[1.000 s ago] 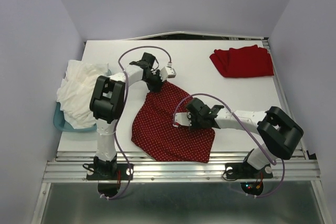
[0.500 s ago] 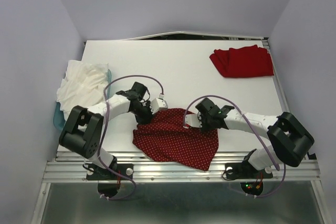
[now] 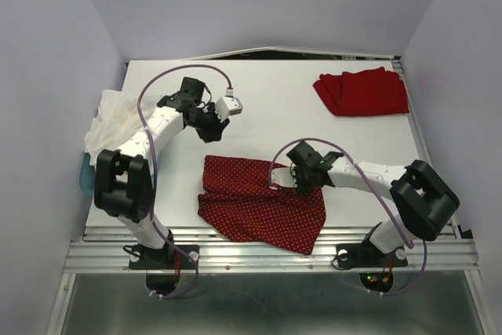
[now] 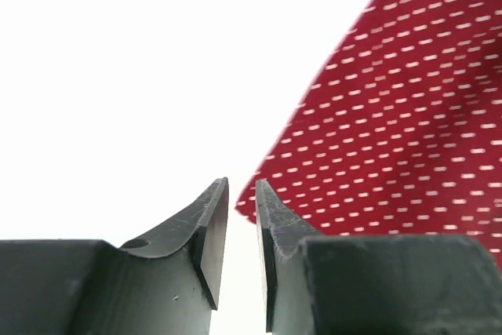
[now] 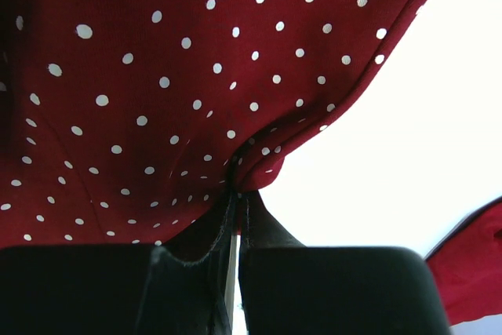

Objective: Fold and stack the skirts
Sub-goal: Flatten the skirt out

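Note:
I should next use my left gripper to grab the polka-dot skirt's far corner (image 3: 209,160) (image 4: 249,203), across from my right gripper, to spread the skirt flat for folding.
The dark red polka-dot skirt (image 3: 259,203) lies folded on the white table's near middle. It also shows in the left wrist view (image 4: 392,107) and the right wrist view (image 5: 157,76). My right gripper (image 3: 299,186) is shut on its right upper edge; the cloth bunches between the jaws (image 5: 238,194). My left gripper (image 3: 212,129) hovers beyond the skirt's far left corner. Its jaws (image 4: 241,187) stand a narrow gap apart with nothing between them. The plain bright red skirt (image 3: 362,92) lies folded at the far right and shows at a corner of the right wrist view (image 5: 474,272).
A teal bin (image 3: 88,182) with a crumpled white cloth (image 3: 118,135) stands at the table's left edge. The metal rail (image 3: 267,250) runs along the near edge. Lilac walls close in on three sides.
My left gripper carried the skirt's far end toward the near side, folding it over, then let go and moved back up and left. My right gripper stayed shut on the cloth.

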Controlling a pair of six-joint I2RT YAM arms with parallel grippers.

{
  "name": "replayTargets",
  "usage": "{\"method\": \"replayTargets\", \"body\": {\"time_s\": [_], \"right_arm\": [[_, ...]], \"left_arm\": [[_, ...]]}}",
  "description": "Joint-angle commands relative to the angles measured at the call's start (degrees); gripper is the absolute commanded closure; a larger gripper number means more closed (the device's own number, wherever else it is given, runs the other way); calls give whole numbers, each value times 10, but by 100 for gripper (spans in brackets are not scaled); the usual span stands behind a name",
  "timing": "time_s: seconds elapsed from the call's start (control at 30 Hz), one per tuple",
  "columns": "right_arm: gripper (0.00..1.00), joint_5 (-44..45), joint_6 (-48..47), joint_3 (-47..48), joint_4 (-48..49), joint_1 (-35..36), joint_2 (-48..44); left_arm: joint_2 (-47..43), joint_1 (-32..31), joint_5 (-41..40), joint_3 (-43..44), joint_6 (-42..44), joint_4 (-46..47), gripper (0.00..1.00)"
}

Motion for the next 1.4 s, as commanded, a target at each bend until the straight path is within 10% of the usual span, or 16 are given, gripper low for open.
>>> {"method": "replayTargets", "body": {"time_s": [0.0, 0.9, 1.23, 1.37], "right_arm": [[99, -13, -12, 27, -7, 0, 1], [99, -4, 7, 8, -10, 0, -16], [99, 11, 42, 29, -10, -23, -31], [99, 12, 74, 70, -18, -69, -47]], "left_arm": [[51, 18, -2, 33, 47, -58, 68], [159, 21, -44, -8, 138, -62, 57], [136, 11, -19, -95, 76, -13, 100], [82, 22, -26, -55, 55, -24, 100]]}}
